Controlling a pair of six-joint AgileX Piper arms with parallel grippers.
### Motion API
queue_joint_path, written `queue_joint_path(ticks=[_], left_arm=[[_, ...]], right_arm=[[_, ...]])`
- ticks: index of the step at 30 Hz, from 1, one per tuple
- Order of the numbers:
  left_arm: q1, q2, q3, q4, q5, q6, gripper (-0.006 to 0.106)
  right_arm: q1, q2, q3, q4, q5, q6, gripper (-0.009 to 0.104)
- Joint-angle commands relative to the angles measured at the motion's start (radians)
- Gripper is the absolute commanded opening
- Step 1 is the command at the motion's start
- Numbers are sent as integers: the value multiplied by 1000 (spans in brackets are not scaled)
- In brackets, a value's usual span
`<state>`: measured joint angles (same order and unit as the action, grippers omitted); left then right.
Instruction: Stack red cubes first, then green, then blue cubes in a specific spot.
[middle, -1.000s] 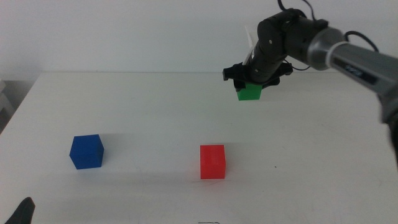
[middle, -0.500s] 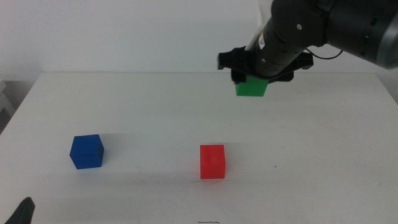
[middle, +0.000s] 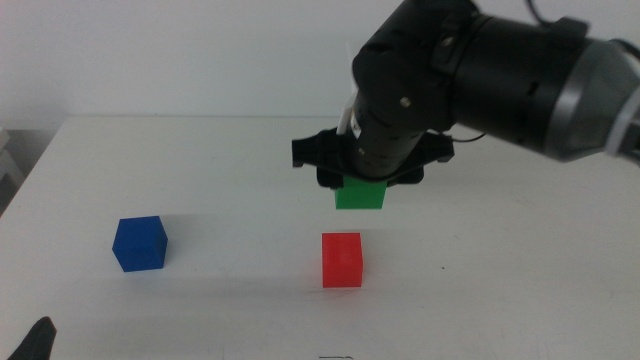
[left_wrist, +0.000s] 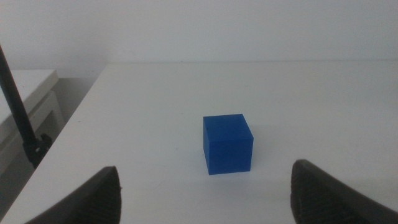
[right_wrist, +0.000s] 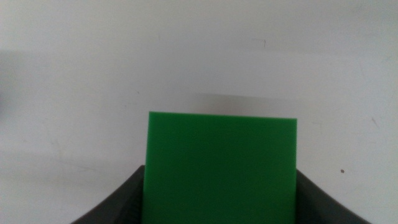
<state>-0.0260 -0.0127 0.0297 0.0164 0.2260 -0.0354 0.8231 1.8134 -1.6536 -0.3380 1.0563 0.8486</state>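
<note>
In the middle view the green cube is still high above the red cube, so it's too early to let go. My right gripper should keep hold of the green cube (middle: 360, 194) and lower it about 10 cm first, until it rests on the red cube (middle: 342, 259).
My right gripper (middle: 360, 183) hangs in the air, shut on the green cube (middle: 360, 194), high above the red cube (middle: 342, 259). The red cube rests on the white table near the front centre. In the right wrist view the green cube (right_wrist: 221, 167) fills the space between the jaws, with only bare table beyond it. The blue cube (middle: 139, 243) sits at the left of the table. It shows again in the left wrist view, where the blue cube (left_wrist: 227, 143) lies ahead of my open left gripper (left_wrist: 205, 186), which waits raised at the front left corner.
The white table's far edge (middle: 200, 118) meets a pale wall. At the left a lower white surface (left_wrist: 25, 106) and a thin dark pole (left_wrist: 18, 118) stand beside the table's left edge.
My right gripper has carried the green cube from the back right of the table forward and to the left, higher, until it is over the red cube. The left arm has stayed still.
</note>
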Motion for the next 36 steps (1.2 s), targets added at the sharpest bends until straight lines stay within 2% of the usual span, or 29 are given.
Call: queue_joint_path(ticks=[1,36], left_arm=[[0,-18,-4,-10,-79,-13,94],[0,-18,-4,-10,-79,-13,94]], right_arm=[[2,-30,-22,-42,-22,2,-1],[10,140,-22,-4,-55,54,-1]])
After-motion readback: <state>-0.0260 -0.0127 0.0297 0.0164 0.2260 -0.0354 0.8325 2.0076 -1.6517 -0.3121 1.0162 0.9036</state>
